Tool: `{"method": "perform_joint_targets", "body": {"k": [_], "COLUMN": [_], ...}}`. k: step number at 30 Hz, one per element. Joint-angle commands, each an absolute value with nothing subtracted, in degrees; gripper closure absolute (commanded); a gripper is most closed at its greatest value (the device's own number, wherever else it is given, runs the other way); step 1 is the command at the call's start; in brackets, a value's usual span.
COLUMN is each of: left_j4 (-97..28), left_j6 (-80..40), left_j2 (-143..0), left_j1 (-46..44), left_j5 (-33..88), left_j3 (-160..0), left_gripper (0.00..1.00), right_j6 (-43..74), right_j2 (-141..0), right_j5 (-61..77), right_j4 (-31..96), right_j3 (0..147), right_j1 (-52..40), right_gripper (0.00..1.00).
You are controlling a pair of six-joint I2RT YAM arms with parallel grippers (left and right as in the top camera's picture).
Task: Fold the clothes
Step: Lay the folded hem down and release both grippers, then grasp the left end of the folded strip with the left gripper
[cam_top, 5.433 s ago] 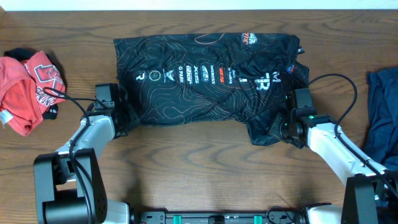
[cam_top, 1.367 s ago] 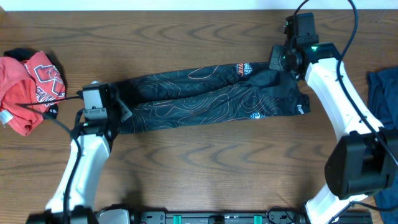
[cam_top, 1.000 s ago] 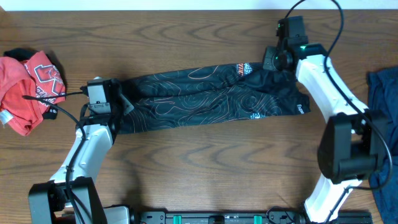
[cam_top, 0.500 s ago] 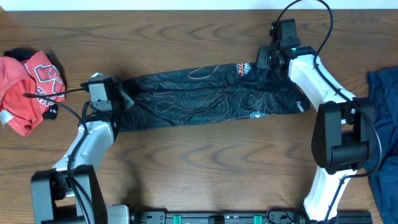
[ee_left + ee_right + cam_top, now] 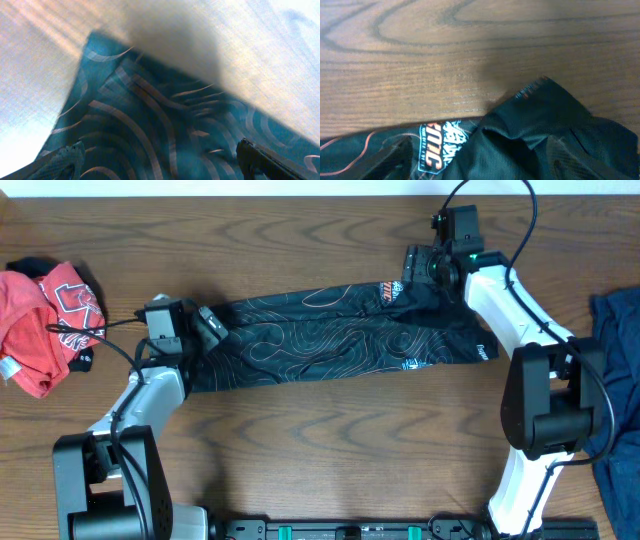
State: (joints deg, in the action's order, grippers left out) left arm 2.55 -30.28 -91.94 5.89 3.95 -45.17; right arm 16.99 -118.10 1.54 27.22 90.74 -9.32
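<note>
The jersey (image 5: 340,335) should be grabbed next by my left gripper at the jersey's end away from the logo (image 5: 212,337). Then that end can be folded over the middle of the jersey.
The clothes in hand are a black jersey (image 5: 340,335) with thin orange contour lines, lying as a long folded strip across the middle of the table. My left gripper (image 5: 210,323) hovers over the strip's left end, jaws wide open; in the left wrist view the patterned cloth (image 5: 165,125) lies between and below the left gripper (image 5: 162,165), ungripped. My right gripper (image 5: 413,268) stands open at the strip's upper right corner. The right wrist view shows the orange and white logo (image 5: 437,142) and a cloth fold (image 5: 545,110) under the right gripper (image 5: 482,160).
A crumpled red garment (image 5: 45,320) lies at the table's left edge, with a dark piece beside it. A blue garment (image 5: 615,370) lies at the right edge. Bare wood (image 5: 330,460) runs in front of the jersey and behind it.
Both grippers have opened and let go of the jersey's ends. The right arm moved toward the far edge; the jersey went from a broad spread to a narrower strip.
</note>
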Motion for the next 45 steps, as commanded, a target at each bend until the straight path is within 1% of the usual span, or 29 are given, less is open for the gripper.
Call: {"method": "perform_joint_targets", "body": {"k": [1, 3, 4, 8, 11, 14, 18, 22, 31, 41, 45], "left_j4": [-0.27, -5.28, -7.73, -16.82, -21.52, -25.04, -25.98, -26.28, -26.11, -27.4, -27.9], "left_j6": [-28.71, -27.88, -27.24, -24.8, -24.67, -22.92, -19.51, -17.02, -12.38, -10.09, -9.85], "left_j2": [-90.11, -88.71, -87.96, -84.71, -83.57, -85.36, -89.12, -93.25, -103.61, -106.32, -106.74], "left_j1": [5.87, 5.89, 5.89, 6.96, 10.28, 15.31, 19.92, 22.2, 26.17, 30.37, 30.15], "left_j5": [6.87, 7.09, 7.07, 6.9, 7.51, 15.18, 25.1, 29.02, 39.97, 39.88, 39.88], "left_j3": [-50.52, -53.71, -55.11, -59.11, -59.31, -59.27, -59.27, -59.27, -59.27, -59.27, -59.27], "left_gripper": [0.02, 0.02, 0.02, 0.02, 0.02, 0.02, 0.02, 0.02, 0.02, 0.02, 0.02], "right_j6": [13.39, 12.34, 11.92, 9.61, 8.01, 4.69, 2.85, -0.69, -0.99, -1.87, -1.85], "right_j2": [-118.26, -118.26, -118.24, -118.24, -118.24, -118.24, -118.24, -118.04, -117.97, -117.97, -117.97], "right_j5": [1.32, 0.58, 0.16, 0.23, 1.1, 6.37, 8.38, 10.94, 16.16, 17.91, 18.31], "right_j4": [30.96, 36.16, 38.92, 47.79, 52.77, 56.77, 61.34, 64.73, 68.16, 68.18, 68.01], "right_j3": [97.45, 102.54, 105.32, 113.97, 117.03, 117.43, 117.38, 117.38, 117.38, 117.38, 117.38], "right_j1": [-7.81, -6.98, -6.5, -4.62, -3.03, -1.3, 0.05, 0.03, -0.05, -0.64, -0.86], "right_gripper": [0.07, 0.02, 0.01, 0.01, 0.01, 0.01, 0.01, 0.01, 0.01, 0.01, 0.01]}}
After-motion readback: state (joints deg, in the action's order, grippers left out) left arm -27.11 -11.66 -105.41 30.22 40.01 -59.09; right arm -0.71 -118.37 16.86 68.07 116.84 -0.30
